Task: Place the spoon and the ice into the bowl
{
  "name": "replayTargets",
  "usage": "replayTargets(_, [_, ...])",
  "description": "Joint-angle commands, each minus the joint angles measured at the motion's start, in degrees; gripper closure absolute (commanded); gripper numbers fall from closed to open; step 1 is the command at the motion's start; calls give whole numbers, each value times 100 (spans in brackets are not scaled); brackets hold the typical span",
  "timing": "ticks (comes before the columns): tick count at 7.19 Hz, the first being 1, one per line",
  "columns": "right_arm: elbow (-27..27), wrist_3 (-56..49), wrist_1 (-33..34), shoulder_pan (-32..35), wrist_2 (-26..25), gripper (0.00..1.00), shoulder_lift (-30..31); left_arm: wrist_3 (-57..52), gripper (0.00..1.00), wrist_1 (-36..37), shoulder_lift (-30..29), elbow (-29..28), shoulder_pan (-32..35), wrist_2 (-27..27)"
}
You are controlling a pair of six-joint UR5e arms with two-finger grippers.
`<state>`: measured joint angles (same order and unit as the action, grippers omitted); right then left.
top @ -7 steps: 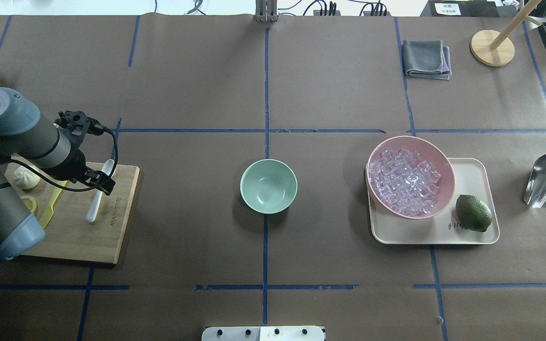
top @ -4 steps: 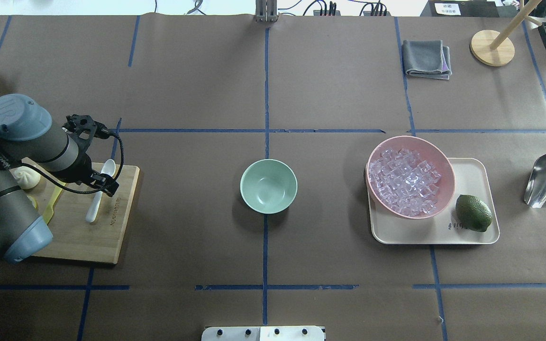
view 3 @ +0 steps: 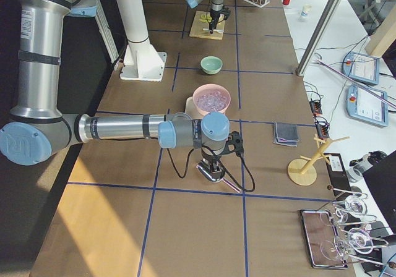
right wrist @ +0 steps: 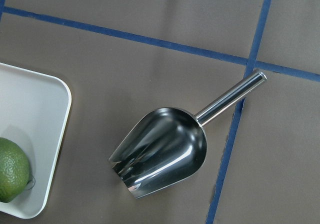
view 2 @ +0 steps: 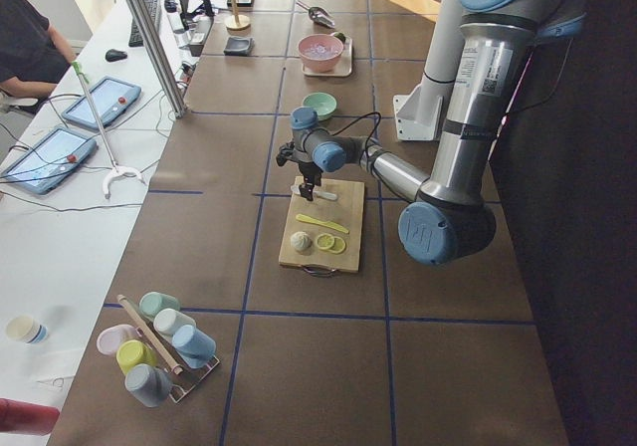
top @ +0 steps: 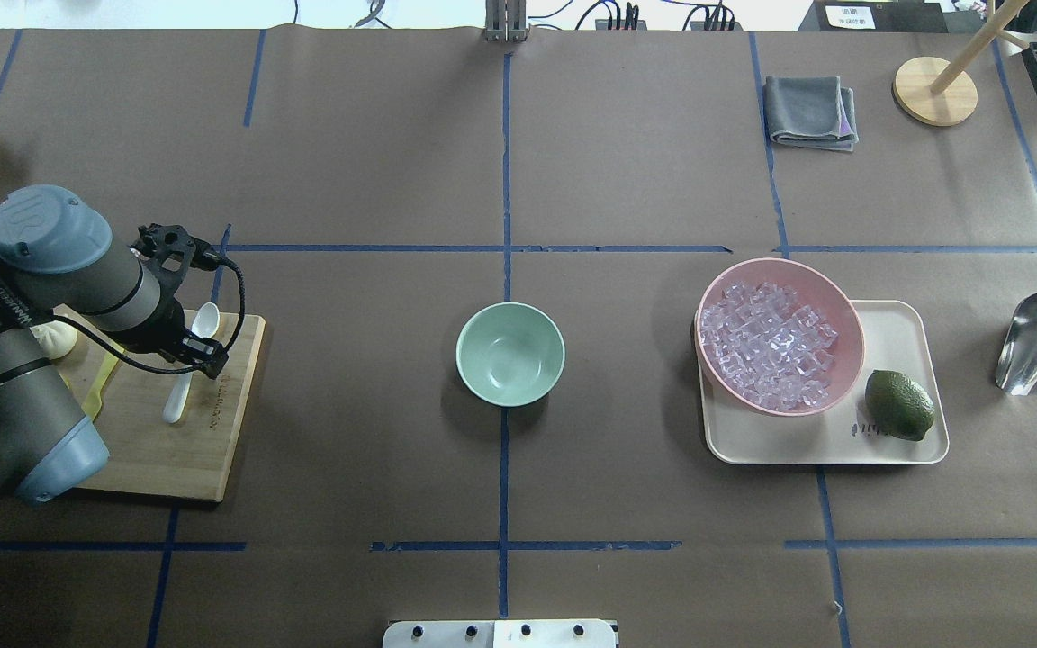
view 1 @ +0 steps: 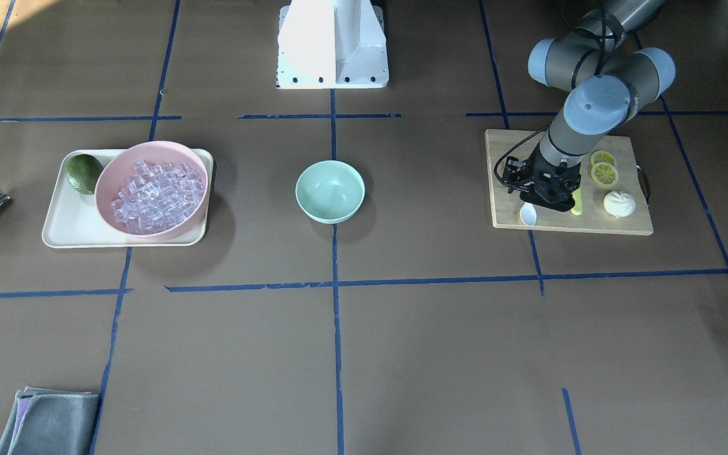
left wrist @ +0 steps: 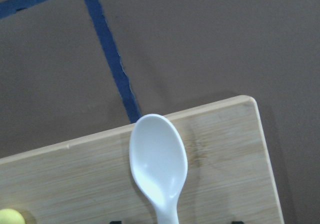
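The white spoon needs its scoop free for the mint-green bowl, so my left gripper should grab its handle (left wrist: 168, 216) next.
The white spoon (top: 204, 319) lies on the wooden cutting board (top: 149, 450) at the left, scoop towards the far side; it also shows in the left wrist view (left wrist: 158, 169). My left gripper (view 1: 544, 201) is open just above the spoon's handle, with its jaws on either side of it. The mint-green bowl (top: 509, 355) stands empty at the table's middle. The ice (top: 770, 346) is heaped in the pink bowl (top: 852, 315) at the right. My right gripper (view 3: 210, 164) hangs over the metal scoop (right wrist: 165, 154); I cannot tell whether it is open or shut.
A yellow-green knife (view 1: 577, 202), lemon slices (view 1: 604, 167) and a white bun (view 1: 618, 203) share the board. The pink bowl and an avocado (top: 899, 405) sit on a cream tray (top: 897, 324). A grey cloth (top: 811, 110) and a wooden stand (top: 934, 90) are at the far right.
My left arm has come down a little over the board, its wrist now over the spoon's handle. The spoon lies where it was.
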<state>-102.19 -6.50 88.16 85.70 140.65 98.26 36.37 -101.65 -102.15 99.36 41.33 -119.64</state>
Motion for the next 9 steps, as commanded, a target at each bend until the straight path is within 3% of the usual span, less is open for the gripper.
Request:
replayTargets(1, [-3, -9, -1, 0, 15, 0, 9, 1, 100, 5, 28, 22, 16, -24])
replayTargets(5, [-3, -17, -1, -9, 24, 0, 44, 1, 100, 5, 28, 66, 16, -24])
replayTargets(7, [-3, -9, -1, -9, 24, 0, 44, 193, 100, 5, -24, 363, 16, -102])
replayTargets(9, [-3, -9, -10, -9, 59, 0, 44, 1506, 100, 110, -951, 349, -11, -463])
